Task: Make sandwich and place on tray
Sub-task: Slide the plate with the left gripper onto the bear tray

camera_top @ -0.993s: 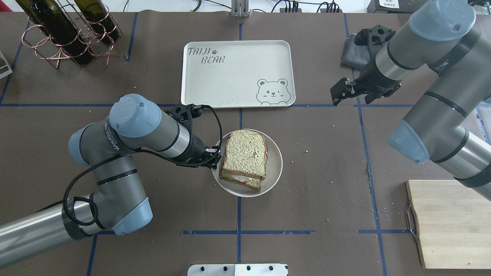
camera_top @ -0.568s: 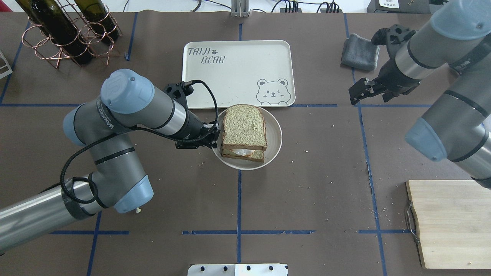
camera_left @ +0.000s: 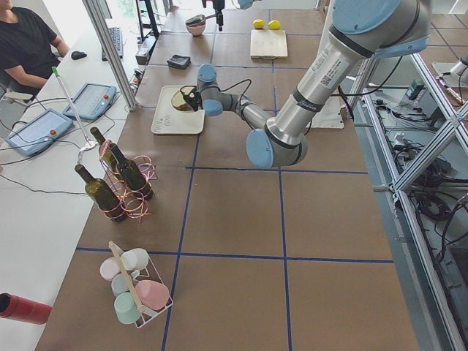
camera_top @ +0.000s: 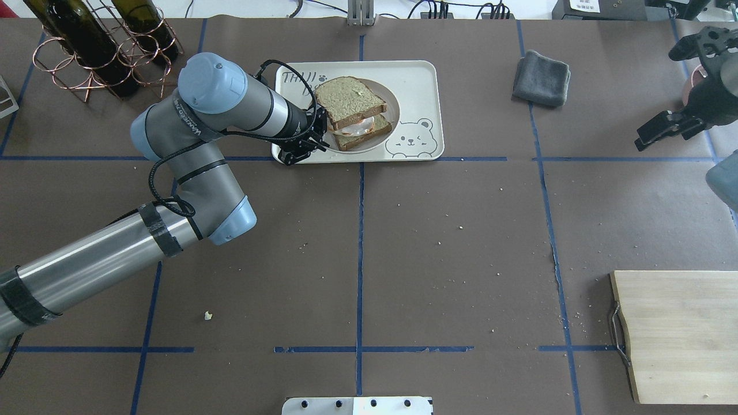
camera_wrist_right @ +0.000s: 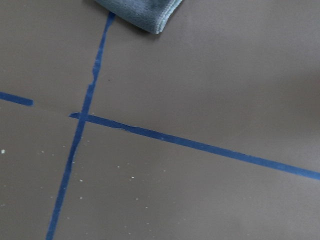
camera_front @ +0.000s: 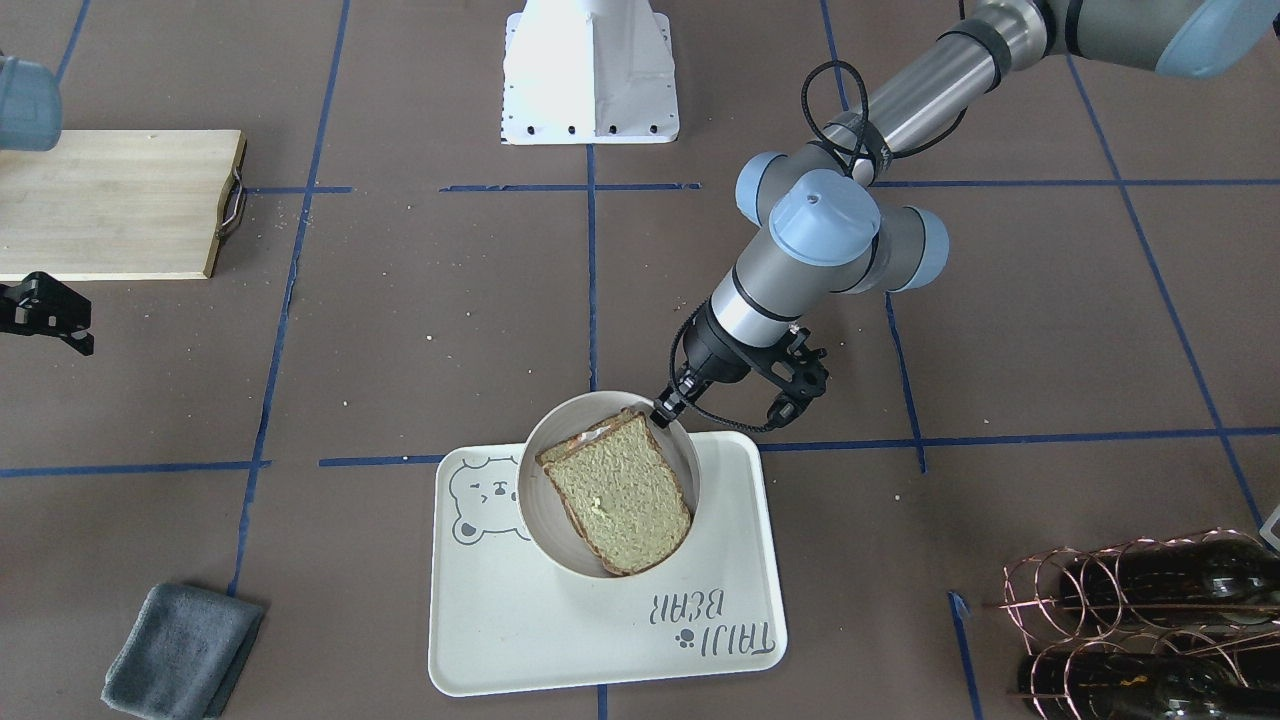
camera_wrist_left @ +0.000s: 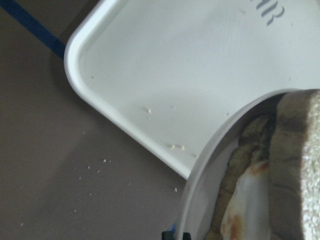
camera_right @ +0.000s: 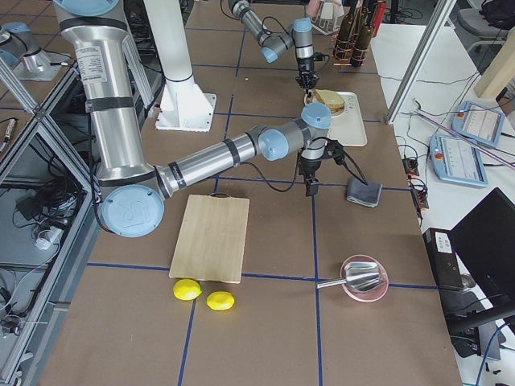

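Note:
The plate's held edge sticks out over the tray's rim, so my left gripper needs to keep holding the plate until I lower the plate toward the middle of the tray.
The sandwich (camera_top: 349, 104), two brown-crusted bread slices with a white fried egg (camera_top: 360, 128) between them, lies on a small round white plate (camera_top: 394, 114). My left gripper (camera_top: 322, 137) is shut on the plate's near-left rim and holds it over the cream bear tray (camera_top: 418, 80). I cannot tell if the plate touches the tray. In the front view the sandwich (camera_front: 620, 495), plate (camera_front: 530, 470), tray (camera_front: 560, 640) and left gripper (camera_front: 665, 412) show the same. The left wrist view shows the plate rim (camera_wrist_left: 200, 175), the egg (camera_wrist_left: 245, 200) and the tray (camera_wrist_left: 175, 75). My right gripper (camera_top: 663, 129) is open and empty at the far right.
A grey cloth (camera_top: 541, 70) lies right of the tray. A wooden cutting board (camera_top: 674, 334) sits at the near right. Wine bottles in a copper rack (camera_top: 98, 46) stand at the far left. Crumbs are scattered on the brown table cover.
My left gripper has carried the plate with the sandwich from the table's middle away from me to over the tray. My right arm has drawn back to the right.

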`<move>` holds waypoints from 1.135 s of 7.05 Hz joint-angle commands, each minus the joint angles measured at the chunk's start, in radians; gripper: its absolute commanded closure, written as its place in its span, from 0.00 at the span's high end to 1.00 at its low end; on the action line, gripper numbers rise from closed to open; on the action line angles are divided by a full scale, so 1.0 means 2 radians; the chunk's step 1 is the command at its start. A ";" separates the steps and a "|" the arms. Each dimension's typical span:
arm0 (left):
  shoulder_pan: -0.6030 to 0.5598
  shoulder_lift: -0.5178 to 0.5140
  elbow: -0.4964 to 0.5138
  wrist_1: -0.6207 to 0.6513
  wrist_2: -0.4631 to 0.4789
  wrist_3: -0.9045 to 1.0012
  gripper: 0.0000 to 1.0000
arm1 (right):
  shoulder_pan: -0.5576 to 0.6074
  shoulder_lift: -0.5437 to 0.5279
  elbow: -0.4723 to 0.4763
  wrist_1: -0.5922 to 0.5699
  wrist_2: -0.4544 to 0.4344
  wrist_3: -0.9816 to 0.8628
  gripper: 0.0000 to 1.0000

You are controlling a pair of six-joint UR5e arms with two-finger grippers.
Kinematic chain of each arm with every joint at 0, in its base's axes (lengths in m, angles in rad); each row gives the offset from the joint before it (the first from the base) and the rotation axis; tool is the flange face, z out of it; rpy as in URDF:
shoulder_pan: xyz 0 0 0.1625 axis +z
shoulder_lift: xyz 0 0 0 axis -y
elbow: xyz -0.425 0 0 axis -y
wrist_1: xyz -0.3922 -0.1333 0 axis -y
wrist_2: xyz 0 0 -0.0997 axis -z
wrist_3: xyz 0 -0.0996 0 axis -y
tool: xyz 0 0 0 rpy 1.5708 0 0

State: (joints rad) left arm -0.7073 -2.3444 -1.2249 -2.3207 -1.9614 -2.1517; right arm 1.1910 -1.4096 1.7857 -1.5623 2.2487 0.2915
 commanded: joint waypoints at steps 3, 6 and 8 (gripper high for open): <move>0.000 -0.048 0.084 -0.035 0.054 -0.039 0.00 | 0.056 0.000 -0.033 -0.032 0.017 -0.074 1.00; 0.003 -0.026 0.057 -0.044 0.054 -0.010 1.00 | 0.059 0.001 -0.038 -0.032 0.018 -0.073 1.00; 0.001 0.041 -0.021 -0.040 0.050 0.056 1.00 | 0.060 0.001 -0.038 -0.032 0.020 -0.073 1.00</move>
State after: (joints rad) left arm -0.7042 -2.3307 -1.1884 -2.4048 -1.8556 -2.1037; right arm 1.3090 -1.4067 1.7106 -1.6259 2.2874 0.1458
